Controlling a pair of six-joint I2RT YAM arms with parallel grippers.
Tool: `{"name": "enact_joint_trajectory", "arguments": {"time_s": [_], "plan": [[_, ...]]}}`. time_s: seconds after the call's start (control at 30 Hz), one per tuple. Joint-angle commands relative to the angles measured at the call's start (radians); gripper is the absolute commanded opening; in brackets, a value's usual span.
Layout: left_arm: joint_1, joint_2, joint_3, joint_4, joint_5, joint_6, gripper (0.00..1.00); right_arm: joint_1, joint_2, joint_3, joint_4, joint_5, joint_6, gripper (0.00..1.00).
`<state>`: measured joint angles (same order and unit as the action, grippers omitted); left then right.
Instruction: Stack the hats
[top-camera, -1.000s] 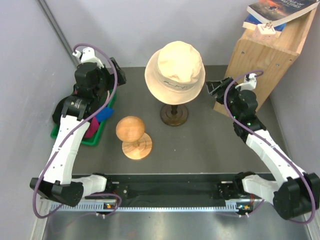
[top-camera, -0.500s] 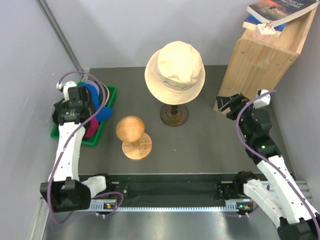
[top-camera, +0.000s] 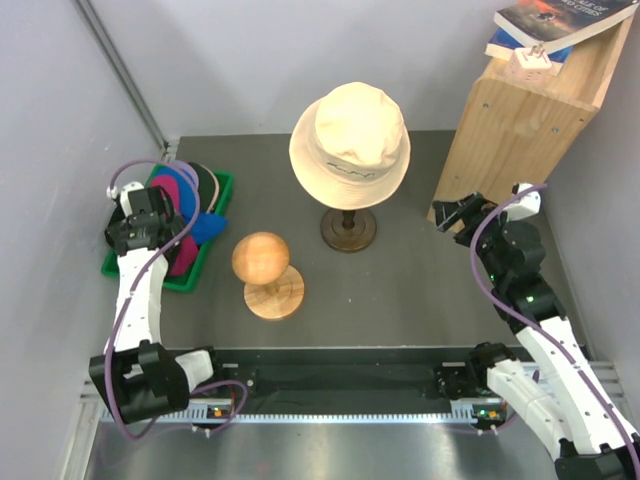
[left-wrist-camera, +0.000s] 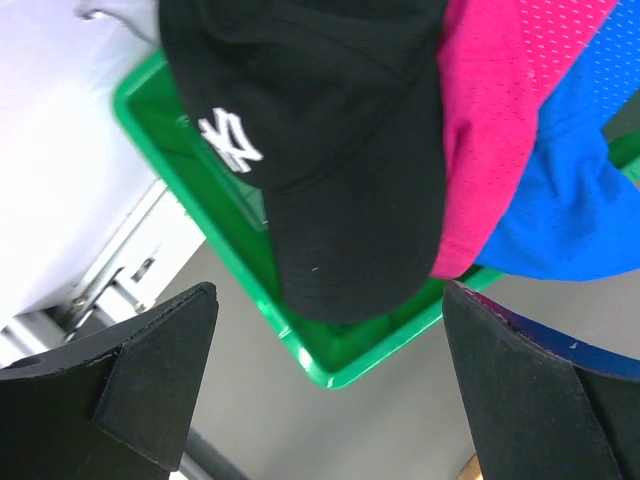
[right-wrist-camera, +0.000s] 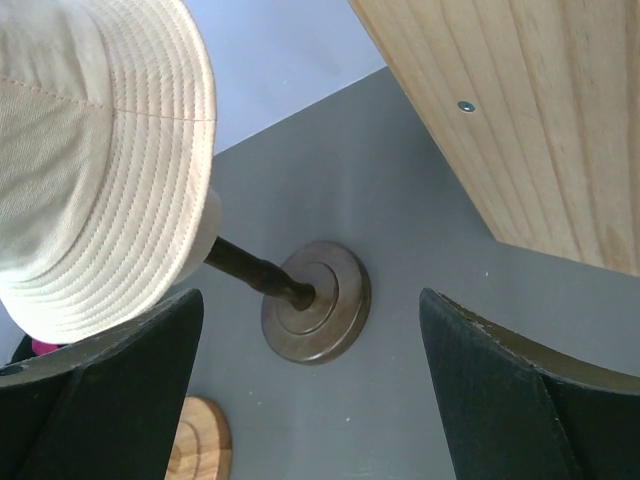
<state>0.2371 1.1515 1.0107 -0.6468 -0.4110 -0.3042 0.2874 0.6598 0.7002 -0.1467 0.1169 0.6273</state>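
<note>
My left gripper needs to grip the black cap (left-wrist-camera: 330, 170) next by its brim edge (left-wrist-camera: 352, 296), which leaves the cap's top free. Then it can hand the cap over for stacking.
Caps lie piled in a green tray (top-camera: 195, 275) at the left: a black cap (left-wrist-camera: 330, 170) with a white logo, a magenta cap (left-wrist-camera: 500, 110) and a blue cap (left-wrist-camera: 580, 200). They also show in the top view as black (top-camera: 205, 180), magenta (top-camera: 168, 190) and blue (top-camera: 207, 228). A lavender cap shows at the back of the tray. My left gripper (top-camera: 140, 228) is open and empty above the tray's near left part, its jaws (left-wrist-camera: 328, 290) either side of a tray corner (left-wrist-camera: 340, 375). My right gripper (top-camera: 455, 212) is open and empty, clear of the caps.
A cream bucket hat (top-camera: 350, 145) sits on a dark stand (right-wrist-camera: 318, 300) at the centre back. A bare wooden head form (top-camera: 262, 258) stands beside the tray. A tall wooden box (top-camera: 520, 120) with books on top stands close behind my right gripper. Walls enclose the left and back.
My left arm has pulled back from over the tray towards its near left side, uncovering the caps. My right arm has drawn back to the right, away from the hat stand.
</note>
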Motion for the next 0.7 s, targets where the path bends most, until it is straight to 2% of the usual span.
{"name": "enact_joint_trajectory", "arguments": {"time_s": [0.0, 0.23, 0.47, 0.57, 0.67], "plan": [[0.005, 0.023, -0.029, 0.093, 0.081, 0.017, 0.98, 0.012, 0.014, 0.009, 0.038, 0.007, -0.02, 0.89], [0.005, 0.117, -0.038, 0.078, 0.012, 0.05, 0.94, 0.012, 0.058, 0.013, 0.065, -0.019, -0.011, 0.89], [0.005, 0.131, -0.017, 0.049, -0.06, 0.065, 0.68, 0.012, 0.064, 0.007, 0.068, -0.026, -0.006, 0.89], [0.005, 0.117, -0.026, 0.041, -0.077, 0.066, 0.53, 0.012, 0.066, 0.008, 0.065, -0.025, -0.009, 0.89], [0.005, 0.096, -0.021, 0.023, -0.098, 0.054, 0.42, 0.012, 0.061, 0.01, 0.065, -0.023, -0.012, 0.89]]}}
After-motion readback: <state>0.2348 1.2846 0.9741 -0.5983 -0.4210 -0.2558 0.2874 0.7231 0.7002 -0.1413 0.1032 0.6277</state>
